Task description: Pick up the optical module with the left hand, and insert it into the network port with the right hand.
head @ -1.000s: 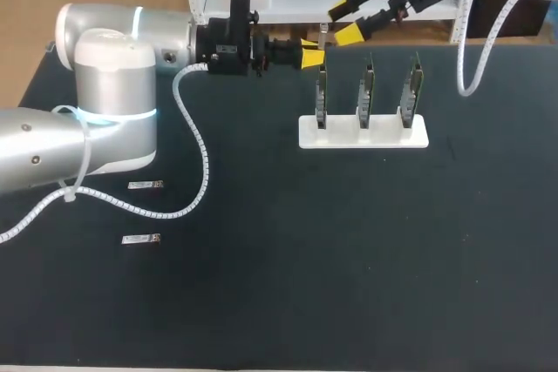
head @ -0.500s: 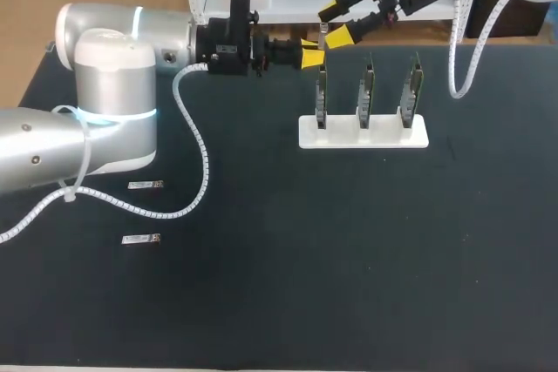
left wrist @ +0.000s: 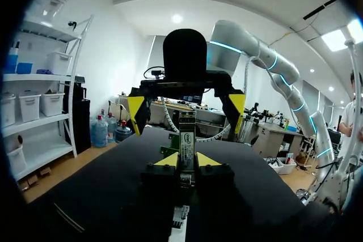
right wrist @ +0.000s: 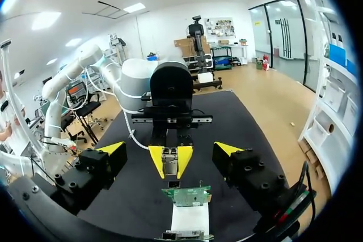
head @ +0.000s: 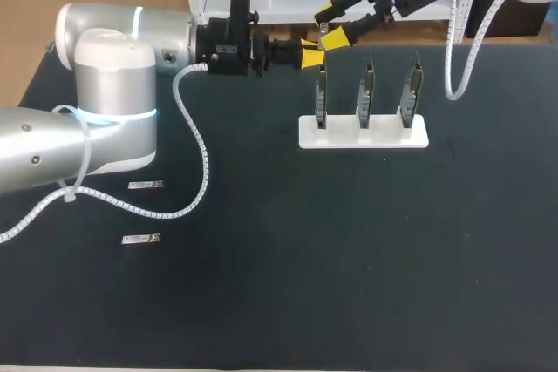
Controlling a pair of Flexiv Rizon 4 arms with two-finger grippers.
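Note:
I should next grab the slim optical module by its socket end (head: 323,27) with my right gripper, so that it can go into the network port (head: 322,98).
My left gripper (head: 310,53) is shut on the optical module (head: 323,40), a thin metal stick held out over the table's far edge. In the left wrist view the module (left wrist: 187,138) stands up between my yellow tips, and my right gripper (left wrist: 186,109) faces it. My right gripper (head: 330,26) is open, one finger on each side of the module's free end, with gaps on both sides. The right wrist view shows the module (right wrist: 170,165) in the left gripper (right wrist: 171,160) between my own spread fingers (right wrist: 111,150). The network ports are three upright boards on a white base (head: 363,131), just in front of both grippers.
Two spare modules (head: 146,185) (head: 140,239) lie on the black table near its left side, beside the left arm's white cable (head: 199,154). The nearest board (right wrist: 187,194) and the white base (right wrist: 189,219) sit just under my right gripper.
My right gripper has moved left, closing in on the module's free end. The left arm and the module have stayed still.

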